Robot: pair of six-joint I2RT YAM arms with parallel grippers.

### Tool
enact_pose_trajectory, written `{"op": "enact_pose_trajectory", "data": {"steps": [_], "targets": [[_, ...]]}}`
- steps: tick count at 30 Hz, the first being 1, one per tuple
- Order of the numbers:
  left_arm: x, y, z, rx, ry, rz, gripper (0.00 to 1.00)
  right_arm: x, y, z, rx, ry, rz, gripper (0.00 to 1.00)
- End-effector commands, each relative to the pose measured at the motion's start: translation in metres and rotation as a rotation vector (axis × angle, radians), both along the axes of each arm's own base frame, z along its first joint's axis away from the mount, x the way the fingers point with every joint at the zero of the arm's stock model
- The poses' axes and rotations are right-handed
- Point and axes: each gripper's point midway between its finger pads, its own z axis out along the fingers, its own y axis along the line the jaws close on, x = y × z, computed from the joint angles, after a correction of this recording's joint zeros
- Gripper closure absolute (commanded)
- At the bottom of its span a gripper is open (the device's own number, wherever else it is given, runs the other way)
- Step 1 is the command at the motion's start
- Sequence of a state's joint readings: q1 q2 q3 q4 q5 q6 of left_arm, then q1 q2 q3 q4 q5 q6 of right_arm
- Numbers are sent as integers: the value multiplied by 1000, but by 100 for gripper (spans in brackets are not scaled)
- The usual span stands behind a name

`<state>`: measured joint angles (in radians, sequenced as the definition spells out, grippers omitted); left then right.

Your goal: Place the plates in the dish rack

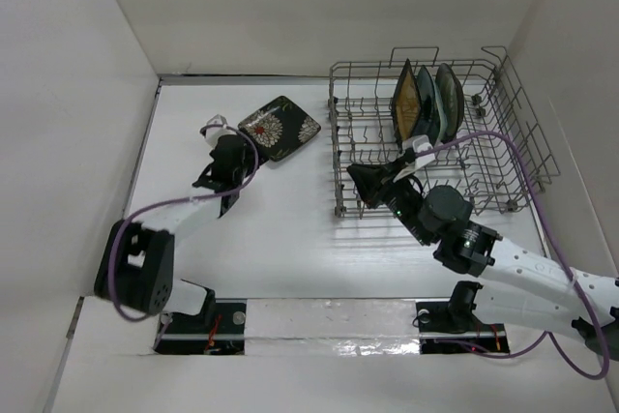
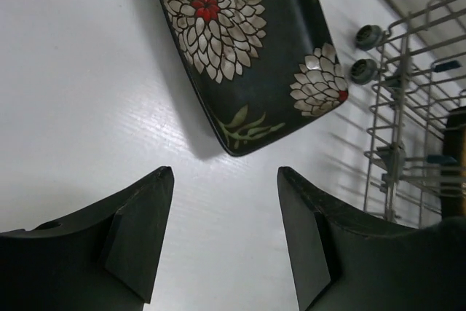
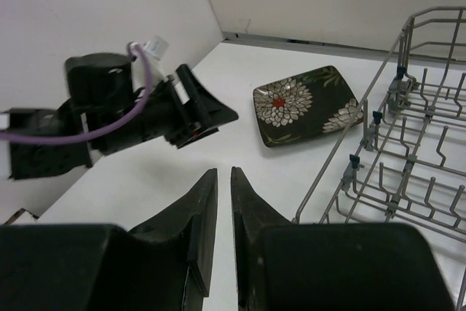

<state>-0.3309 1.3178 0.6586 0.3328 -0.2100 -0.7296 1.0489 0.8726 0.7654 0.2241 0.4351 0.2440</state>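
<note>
My left gripper reaches the flower plate (image 2: 240,49) next and grabs its near corner rim (image 2: 234,149). This leaves the plate's edge facing the rack free to hand over for loading.
A black square plate with white flowers (image 1: 280,127) lies flat on the white table, left of the dish rack (image 1: 503,176). My left gripper (image 1: 235,149) hovers just short of the plate's near corner. In the left wrist view its jaws (image 2: 225,172) stand open with only bare table between them, and the flower plate (image 2: 240,49) lies ahead. Other plates stand on edge at the back of the rack, among them a black one with a yellow centre (image 1: 407,103). My right gripper (image 1: 358,181) is at the rack's front left corner; its fingers (image 3: 223,172) are a narrow gap apart and hold nothing.
The grey wire rack (image 3: 408,151) has upright tines and small wheels (image 2: 368,36) on its side. White walls enclose the table on the left, back and right. The left arm (image 3: 124,111) with its purple cable shows in the right wrist view, left of the flower plate (image 3: 306,103).
</note>
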Motion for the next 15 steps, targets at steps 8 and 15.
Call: {"op": "enact_pose_trajectory", "data": {"steps": [8,15], "targets": [[84,-12,-31,34,71,28,46,10,-17,12,50,-25,-88,81],[92,-10,-60,-21,113,42,50,18,-22,10,75,-11,-67,81]]}}
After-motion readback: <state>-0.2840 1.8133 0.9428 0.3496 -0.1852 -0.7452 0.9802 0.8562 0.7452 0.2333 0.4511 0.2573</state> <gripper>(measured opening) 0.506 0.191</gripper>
